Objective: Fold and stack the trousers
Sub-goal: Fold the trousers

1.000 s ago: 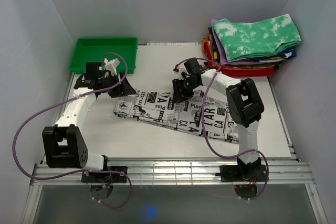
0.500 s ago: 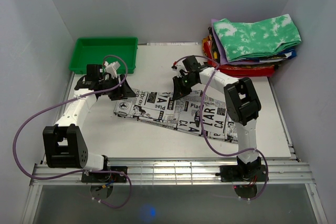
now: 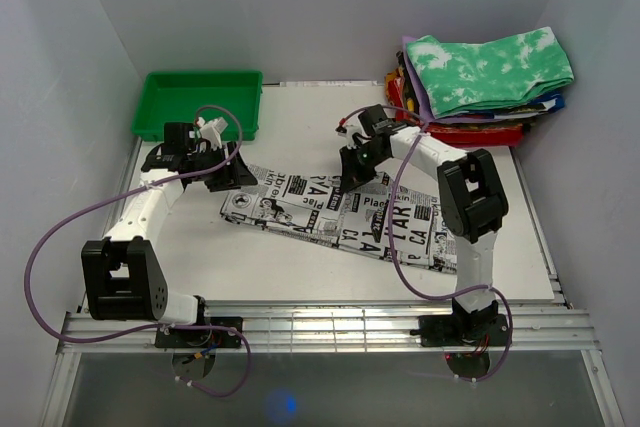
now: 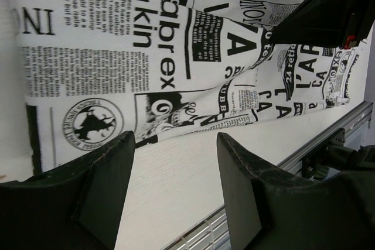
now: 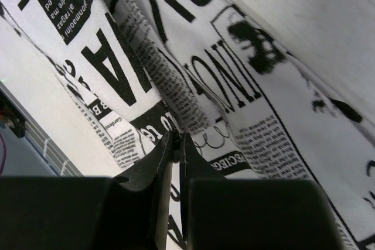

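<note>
I should next use my left gripper to grab the newspaper-print trousers (image 3: pixel 330 212) by their end edge below it. Then that end of the trousers can fold over onto their opposite end.
The newspaper-print trousers (image 3: pixel 330 212) lie flat and lengthwise across the middle of the table, running from left to lower right. My left gripper (image 3: pixel 235 175) is open and empty, just above the trousers' left end. In the left wrist view its fingers (image 4: pixel 174 144) frame bare table beside the cloth's edge (image 4: pixel 176 45). My right gripper (image 3: pixel 352 172) is at the trousers' far edge, near the middle. In the right wrist view it (image 5: pixel 176 139) is shut on a raised fold of the trousers (image 5: pixel 234 86).
A green tray (image 3: pixel 200 102) sits at the back left. A stack of folded clothes, topped by a green-and-white tie-dye garment (image 3: pixel 485 72), stands at the back right. Metal rails (image 3: pixel 320 322) run along the table's near edge. Walls close in on both sides.
My right gripper has shifted a little to the right with the pinched cloth, and the trousers' far edge has moved with it. The left gripper has stayed nearly still.
</note>
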`<state>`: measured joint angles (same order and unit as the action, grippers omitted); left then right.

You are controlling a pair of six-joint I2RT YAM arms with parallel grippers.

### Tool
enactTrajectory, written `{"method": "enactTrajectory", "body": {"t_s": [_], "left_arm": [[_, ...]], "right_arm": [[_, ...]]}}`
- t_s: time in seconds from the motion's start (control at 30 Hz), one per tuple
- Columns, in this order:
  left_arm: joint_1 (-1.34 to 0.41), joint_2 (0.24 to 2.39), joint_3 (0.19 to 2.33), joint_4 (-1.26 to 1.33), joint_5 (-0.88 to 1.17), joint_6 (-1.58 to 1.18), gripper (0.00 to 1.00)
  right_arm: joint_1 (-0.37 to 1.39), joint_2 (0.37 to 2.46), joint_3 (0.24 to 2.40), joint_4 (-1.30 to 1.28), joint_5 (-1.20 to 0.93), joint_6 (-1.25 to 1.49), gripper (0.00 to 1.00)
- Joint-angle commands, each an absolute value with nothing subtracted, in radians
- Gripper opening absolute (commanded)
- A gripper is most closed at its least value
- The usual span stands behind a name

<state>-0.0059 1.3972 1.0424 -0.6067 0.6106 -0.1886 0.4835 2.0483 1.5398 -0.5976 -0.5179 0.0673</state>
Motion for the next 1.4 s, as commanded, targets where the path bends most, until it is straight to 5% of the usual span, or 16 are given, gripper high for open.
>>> {"method": "enactTrajectory", "body": {"t_s": [0.0, 0.17, 0.3, 0.4, 0.73, 0.93, 1.07, 1.27, 1.37], "left_arm": [[0.032, 1.362, 1.049, -0.609, 0.578, -0.173, 0.69], [0.034, 1.388, 1.058, -0.614, 0.571, -0.166, 0.71], [0.038, 1.408, 1.068, -0.621, 0.536, -0.140, 0.71], [0.052, 1.436, 1.069, -0.623, 0.528, -0.130, 0.71], [0.156, 1.646, 1.152, -0.615, 0.597, -0.005, 0.71], [0.160, 1.775, 1.186, -0.693, 0.805, 0.176, 0.70], [0.160, 1.844, 1.123, -0.628, 0.735, 0.146, 0.70], [0.196, 1.919, 1.080, -0.548, 0.601, 0.095, 0.55], [0.228, 1.914, 1.075, -0.519, 0.656, 0.089, 0.36]], "right_arm": [[0.459, 2.048, 1.560, -0.676, -0.477, 0.005, 0.08], [0.472, 2.130, 1.647, -0.672, -0.476, -0.037, 0.20], [0.492, 2.146, 1.686, -0.698, -0.472, -0.066, 0.62], [0.499, 2.131, 1.712, -0.729, -0.442, -0.106, 0.70], [0.583, 2.031, 1.715, -0.818, -0.575, -0.313, 0.54], [0.634, 2.138, 1.657, -0.844, -0.621, -0.330, 0.52], [0.634, 2.204, 1.638, -0.830, -0.589, -0.348, 0.50], [0.637, 2.253, 1.634, -0.828, -0.514, -0.411, 0.49], [0.646, 2.313, 1.730, -0.859, -0.502, -0.417, 0.49]]}}
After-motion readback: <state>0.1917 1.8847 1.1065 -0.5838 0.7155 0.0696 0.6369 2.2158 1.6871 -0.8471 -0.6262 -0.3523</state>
